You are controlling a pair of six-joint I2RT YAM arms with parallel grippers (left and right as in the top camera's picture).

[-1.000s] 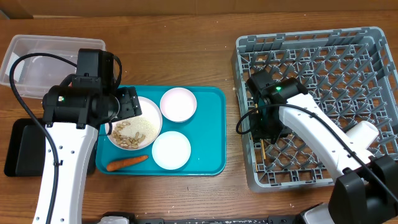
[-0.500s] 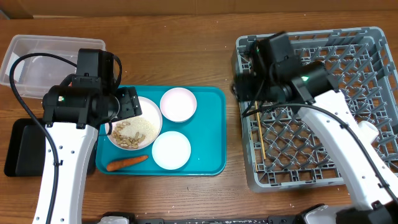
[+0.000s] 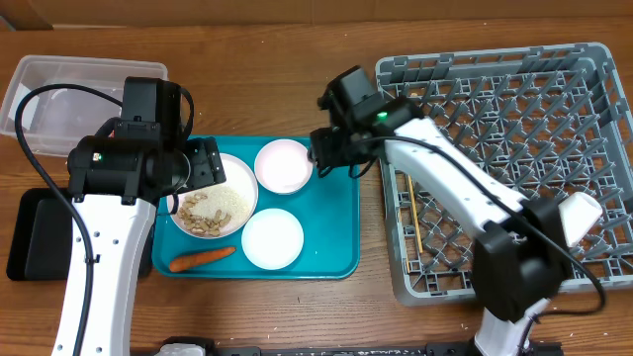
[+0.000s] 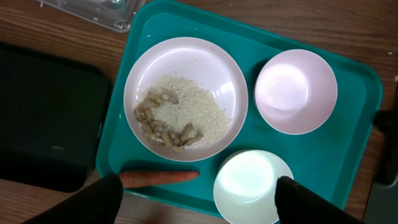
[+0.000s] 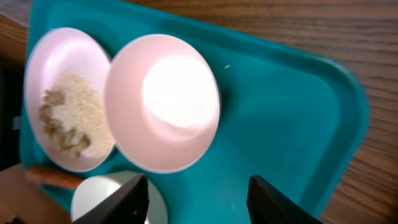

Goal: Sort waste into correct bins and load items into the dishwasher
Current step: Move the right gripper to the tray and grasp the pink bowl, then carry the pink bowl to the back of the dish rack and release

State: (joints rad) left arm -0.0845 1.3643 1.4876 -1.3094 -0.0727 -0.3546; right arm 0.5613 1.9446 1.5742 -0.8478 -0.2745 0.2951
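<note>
My right gripper should next pinch the pink bowl's rim facing the dish rack, so its base stays free to load into the dish rack (image 3: 495,69).
A white plate (image 3: 213,203) with beige food scraps (image 4: 165,121) lies on the teal tray (image 3: 331,232), with an orange carrot (image 3: 201,259) in front of it. Two empty bowls, one pink and one white, stand beside the plate. My left gripper (image 4: 196,208) hovers open above the tray's near edge, with the carrot (image 4: 158,178) and one bowl (image 4: 253,185) below the gap. My right gripper (image 5: 199,199) is open over bare tray, just short of the other bowl (image 5: 161,102). The chopsticks (image 3: 415,227) lie in the grey dish rack (image 3: 495,69); a white cup (image 3: 579,213) sits at its right side.
A clear plastic tub (image 3: 59,84) stands at the back left and a black tray (image 3: 30,232) at the front left, both left of the teal tray. Bare wooden table runs between the teal tray and the rack.
My right arm has risen out of the dish rack and swung left to the teal tray, opening a little; the chopsticks stay in the rack. The left arm has not moved.
</note>
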